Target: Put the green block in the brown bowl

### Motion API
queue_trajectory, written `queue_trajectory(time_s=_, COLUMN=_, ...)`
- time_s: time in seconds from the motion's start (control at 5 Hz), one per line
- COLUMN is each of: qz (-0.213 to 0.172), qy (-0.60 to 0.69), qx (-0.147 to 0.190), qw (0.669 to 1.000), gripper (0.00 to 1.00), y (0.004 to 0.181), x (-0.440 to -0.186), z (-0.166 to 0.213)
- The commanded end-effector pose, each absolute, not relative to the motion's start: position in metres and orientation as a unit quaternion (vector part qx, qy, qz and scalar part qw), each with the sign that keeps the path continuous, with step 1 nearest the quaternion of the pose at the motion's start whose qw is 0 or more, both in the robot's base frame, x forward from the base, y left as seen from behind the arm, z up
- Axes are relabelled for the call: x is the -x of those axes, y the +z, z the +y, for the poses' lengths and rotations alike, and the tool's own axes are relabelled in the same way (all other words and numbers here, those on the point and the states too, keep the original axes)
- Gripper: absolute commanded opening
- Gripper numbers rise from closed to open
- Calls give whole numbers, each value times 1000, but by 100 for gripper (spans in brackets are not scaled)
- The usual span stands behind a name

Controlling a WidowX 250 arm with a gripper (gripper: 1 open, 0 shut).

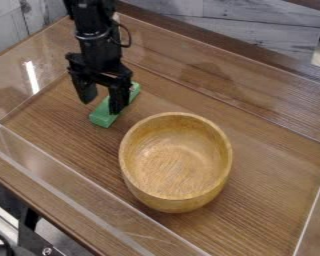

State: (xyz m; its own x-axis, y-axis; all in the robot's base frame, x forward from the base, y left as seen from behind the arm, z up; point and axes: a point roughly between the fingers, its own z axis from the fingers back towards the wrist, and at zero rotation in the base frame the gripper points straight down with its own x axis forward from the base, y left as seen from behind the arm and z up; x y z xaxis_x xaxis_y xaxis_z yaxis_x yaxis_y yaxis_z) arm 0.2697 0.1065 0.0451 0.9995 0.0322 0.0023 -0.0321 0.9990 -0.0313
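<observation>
Next, my gripper grabs the green block (105,115) by its long sides to put it in the brown bowl (176,160).
The green block (105,115) lies flat on the wooden table, just left of and behind the brown bowl (176,160). My black gripper (101,97) points straight down over the block, its jaws open, one finger (85,88) to the block's left and the other in front of its middle. The far end of the block shows to the right of the fingers. Whether the fingertips touch the block I cannot tell. The bowl stands upright and holds nothing.
A clear plastic wall (69,180) runs around the wooden table (256,100). Beyond the far side, at the back right, is a grey surface (256,25).
</observation>
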Motion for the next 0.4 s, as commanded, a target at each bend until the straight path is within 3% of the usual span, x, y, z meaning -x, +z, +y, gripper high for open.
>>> queue_trajectory(time_s=0.0, qz=-24, qy=17, qx=8, qw=1000, gripper=100, y=53, x=-281, z=107)
queue_trajectory(time_s=0.2, qz=-23, qy=22, qx=10, qw=999, gripper=100, y=49, x=-284, z=106)
